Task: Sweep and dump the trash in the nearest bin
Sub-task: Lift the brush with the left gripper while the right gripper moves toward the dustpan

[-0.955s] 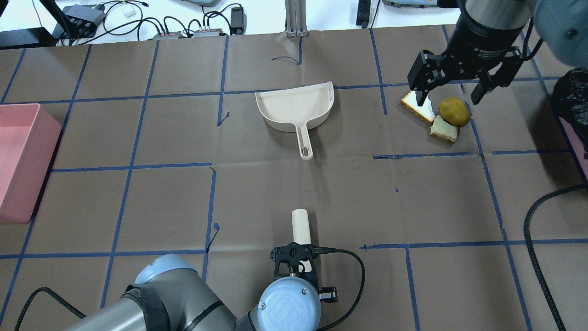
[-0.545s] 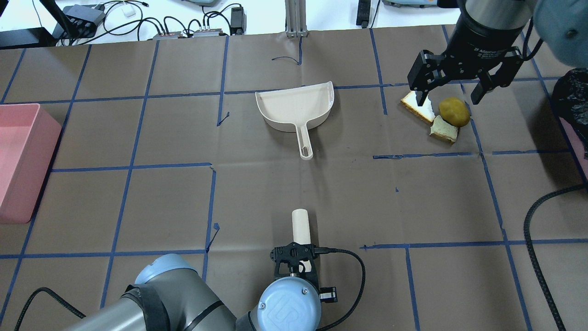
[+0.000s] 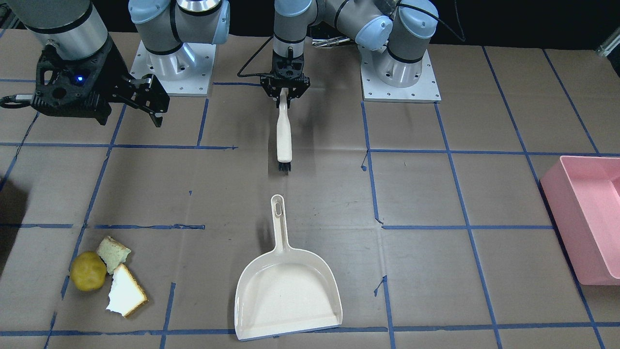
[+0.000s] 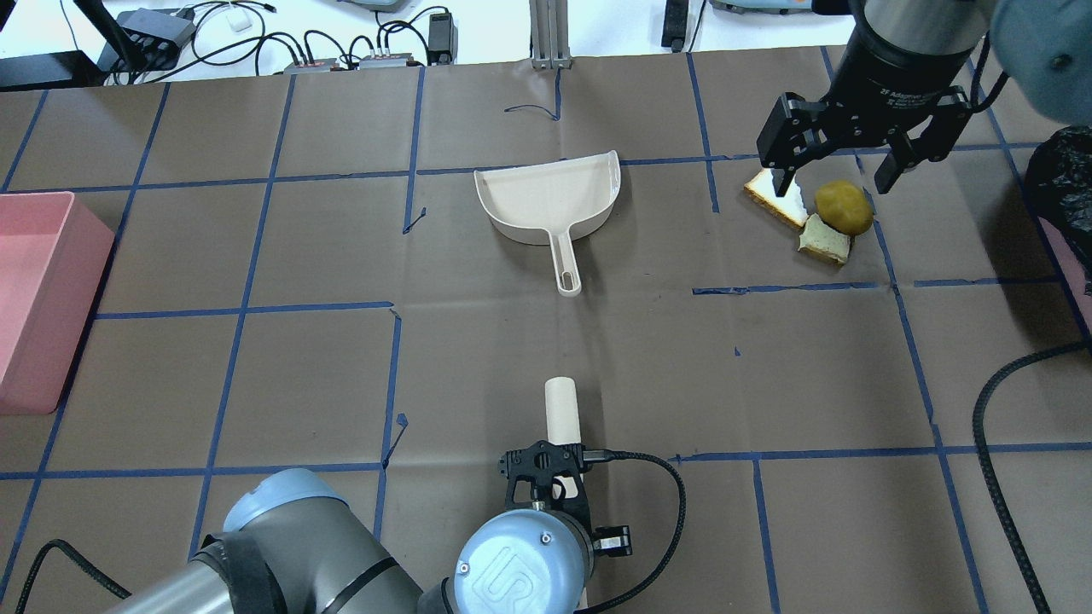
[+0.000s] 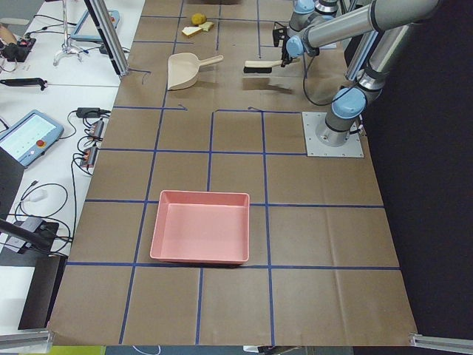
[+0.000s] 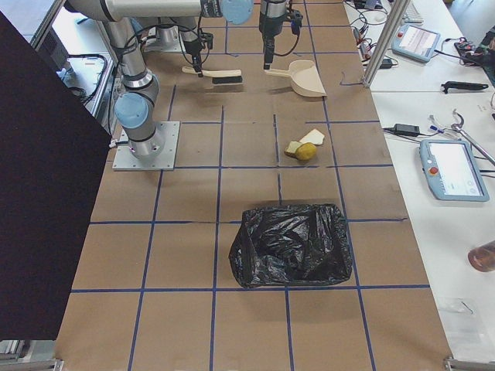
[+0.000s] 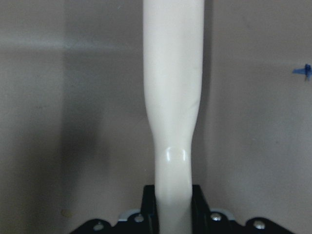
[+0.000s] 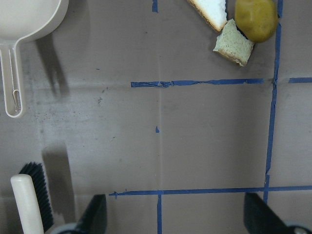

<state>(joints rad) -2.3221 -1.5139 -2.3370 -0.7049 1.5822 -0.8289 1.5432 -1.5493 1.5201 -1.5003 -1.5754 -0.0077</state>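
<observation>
The dustpan's pan is far too wide for the fingers, so my right gripper should next grab the dustpan by its narrow handle (image 3: 279,224) (image 8: 12,80).
The trash lies at the far right: a yellow-brown potato lump (image 4: 844,207) (image 3: 88,277) beside two bread pieces (image 4: 778,198) (image 4: 826,240). It also shows at the top right of the right wrist view (image 8: 256,18). My right gripper (image 4: 827,181) hangs open and empty, short of the trash, on the robot's side of it. My left gripper (image 4: 546,476) (image 3: 285,93) is shut on the handle of a cream brush (image 4: 561,413) (image 3: 284,133) with black bristles, held near the robot's side. A cream dustpan (image 4: 550,203) (image 3: 287,293) lies in the middle, handle towards the robot.
A pink bin (image 4: 38,298) (image 3: 586,223) sits at the table's left end. A bin lined with a black bag (image 6: 292,243) (image 4: 1062,183) stands at the right end, close to the trash. Cables and devices lie beyond the far edge.
My left arm has moved slightly forward with the brush. The right gripper, the trash and the dustpan have not visibly moved.
</observation>
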